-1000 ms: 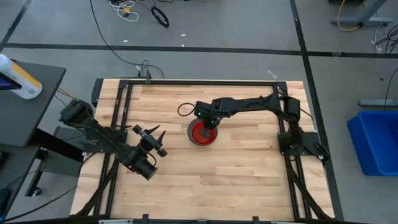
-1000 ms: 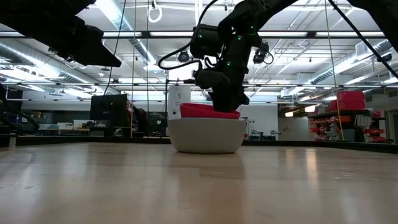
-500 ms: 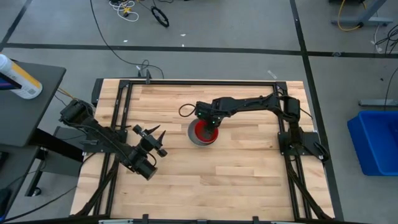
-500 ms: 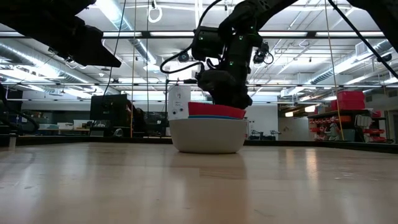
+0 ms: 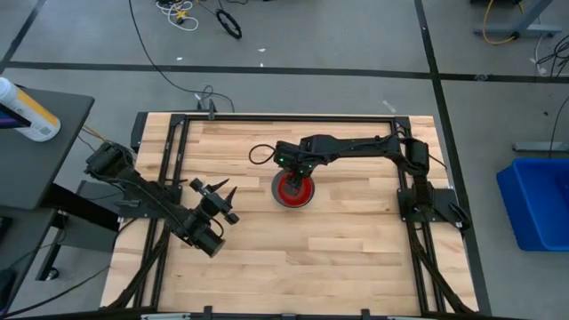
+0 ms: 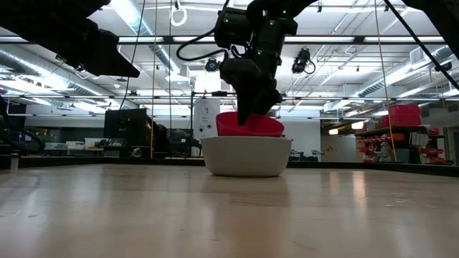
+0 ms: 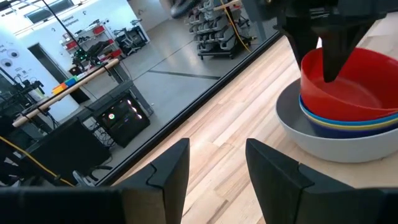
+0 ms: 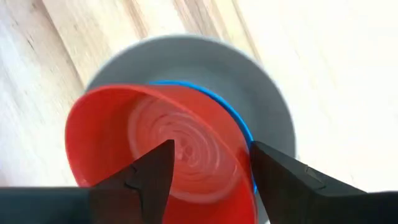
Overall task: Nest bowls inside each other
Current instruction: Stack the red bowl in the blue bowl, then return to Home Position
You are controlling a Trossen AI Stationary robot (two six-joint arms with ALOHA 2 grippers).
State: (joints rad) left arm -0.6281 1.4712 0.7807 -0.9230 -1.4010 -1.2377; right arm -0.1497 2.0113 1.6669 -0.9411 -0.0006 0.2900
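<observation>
The red bowl [image 8: 225,144] will sit snugly inside the blue bowl. My right gripper has already put it in there, and next I should move that gripper away and return to the home position.
The bowls stand nested near the table's middle. The grey bowl [image 6: 247,158] is outermost and rests on the wood. Rims of a yellow bowl [image 7: 357,127] and a blue bowl [image 7: 348,117] show above it, and the red bowl [image 7: 357,87] sits on top, slightly tilted. My right gripper [image 8: 211,163] points down over the red bowl [image 5: 292,188], open, with its fingers straddling that bowl's far rim. My left gripper [image 7: 217,163] waits open and empty at the table's left [image 5: 222,200]. My right gripper comes from above with open fingers, one inside and one outside the red bowl's rim [image 8: 241,155]. Whether a finger touches the rim I cannot tell. The bowl rests in the stack, not lifted.
Bare wood lies all round the stack, inside the black frame rails [image 5: 178,160]. A looped cable [image 5: 260,156] hangs by the right wrist.
My right gripper has opened, let go of the red bowl and risen a little. The red bowl still sits in the top of the stack.
</observation>
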